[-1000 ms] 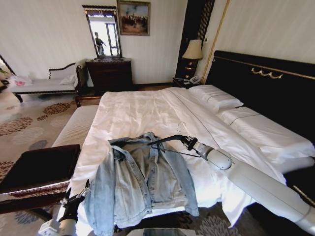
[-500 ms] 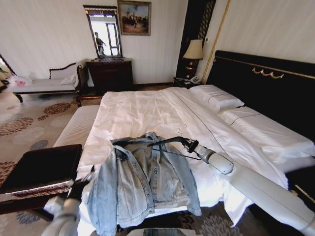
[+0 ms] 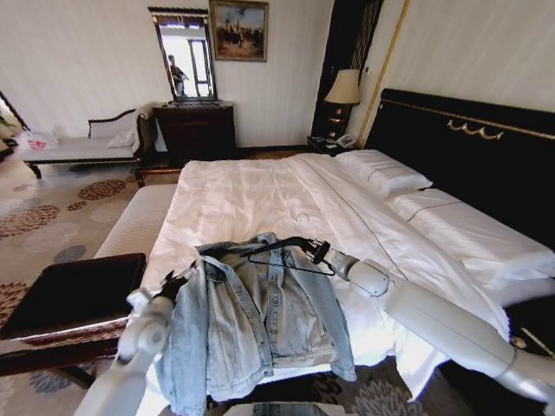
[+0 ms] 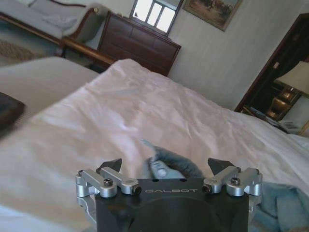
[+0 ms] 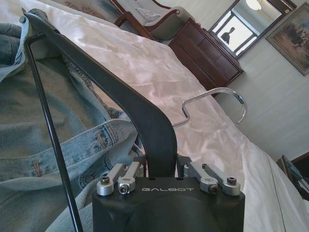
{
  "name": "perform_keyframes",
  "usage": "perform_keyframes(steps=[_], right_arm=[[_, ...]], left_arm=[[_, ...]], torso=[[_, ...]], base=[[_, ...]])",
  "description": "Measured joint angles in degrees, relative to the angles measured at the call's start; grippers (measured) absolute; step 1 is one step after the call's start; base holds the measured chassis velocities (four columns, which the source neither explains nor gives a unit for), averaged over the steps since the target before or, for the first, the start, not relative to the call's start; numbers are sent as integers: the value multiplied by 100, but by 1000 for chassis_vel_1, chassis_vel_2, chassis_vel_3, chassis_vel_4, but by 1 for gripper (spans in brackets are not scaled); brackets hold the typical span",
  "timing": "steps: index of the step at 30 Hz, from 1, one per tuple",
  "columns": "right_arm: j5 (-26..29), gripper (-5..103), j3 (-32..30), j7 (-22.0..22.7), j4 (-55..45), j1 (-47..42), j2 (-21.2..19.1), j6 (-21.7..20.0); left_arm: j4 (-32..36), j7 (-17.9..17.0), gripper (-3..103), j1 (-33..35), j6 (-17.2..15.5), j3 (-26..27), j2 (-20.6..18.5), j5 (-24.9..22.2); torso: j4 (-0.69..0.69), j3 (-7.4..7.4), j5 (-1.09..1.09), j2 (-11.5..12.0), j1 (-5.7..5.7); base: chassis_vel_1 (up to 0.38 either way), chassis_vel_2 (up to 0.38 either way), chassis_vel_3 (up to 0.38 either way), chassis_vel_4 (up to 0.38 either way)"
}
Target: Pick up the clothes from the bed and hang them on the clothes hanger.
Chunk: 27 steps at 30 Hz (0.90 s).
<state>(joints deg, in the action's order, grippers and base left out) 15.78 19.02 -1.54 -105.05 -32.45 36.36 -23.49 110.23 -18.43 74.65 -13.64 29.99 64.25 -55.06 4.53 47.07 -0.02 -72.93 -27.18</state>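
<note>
My left gripper pinches the jacket by its raised collar fold [image 3: 205, 250] next, since the jacket's denim front [image 3: 238, 334] hangs slack over the bed's edge.
The light blue denim clothes [image 3: 260, 325] lie spread near the foot of the bed [image 3: 251, 195], one side hanging over its edge. My right gripper [image 3: 318, 252] is shut on the black clothes hanger [image 3: 276, 250], holding it just above the collar. The right wrist view shows the clothes hanger [image 5: 120, 92], its metal hook [image 5: 217, 96] and the clothes [image 5: 38, 140] under it, with the right gripper [image 5: 161, 166] clamped on the bar. My left gripper [image 3: 178, 281] is at the clothes' left shoulder. It stands open in the left wrist view [image 4: 166, 165], with a fold of the clothes [image 4: 186, 166] between its fingers.
A dark padded bench [image 3: 69, 295] stands left of the bed's foot. White pillows [image 3: 381, 173] lie by the black headboard [image 3: 468, 156]. Behind are a dark dresser [image 3: 195, 130], a lamp [image 3: 340, 91] and a chaise [image 3: 78, 143] on patterned carpet.
My left arm has reached forward to the clothes' shoulder. My right gripper has carried the hanger a little left, toward the collar.
</note>
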Motion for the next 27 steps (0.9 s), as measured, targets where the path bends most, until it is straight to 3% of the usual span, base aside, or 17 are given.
perform_keyframes(steps=[3, 10, 12, 22, 27], right_arm=[[55, 31, 9, 8, -3, 11, -9, -28], [166, 31, -53, 26, -50, -41, -74, -61], [211, 31, -99, 36, -53, -45, -87, -72], [288, 31, -169, 44, -27, -13, -58, -76], [311, 31, -161, 52, 0, -2, -35, -80]], left_arm=[[-489, -48, 100, -609, -44, -301, -27, -318], [-1243, -69, 100, -1330, -124, -644, -34, -822], [-1547, -194, 100, -1653, -195, -804, 55, -1160], [-1965, -591, 96, -2165, -414, -966, 214, -1705], [-2139, -717, 85, -2253, -571, -950, 268, -1864]], torso=[[0, 0, 3, 0, 0], [-2, 0, 2, 0, 0], [-2, 0, 2, 0, 0], [-2, -1, 2, 0, 1], [-2, -1, 2, 0, 0]], base=[[0, 0, 0, 0], [0, 0, 0, 0], [0, 0, 0, 0], [0, 0, 0, 0], [0, 0, 0, 0]])
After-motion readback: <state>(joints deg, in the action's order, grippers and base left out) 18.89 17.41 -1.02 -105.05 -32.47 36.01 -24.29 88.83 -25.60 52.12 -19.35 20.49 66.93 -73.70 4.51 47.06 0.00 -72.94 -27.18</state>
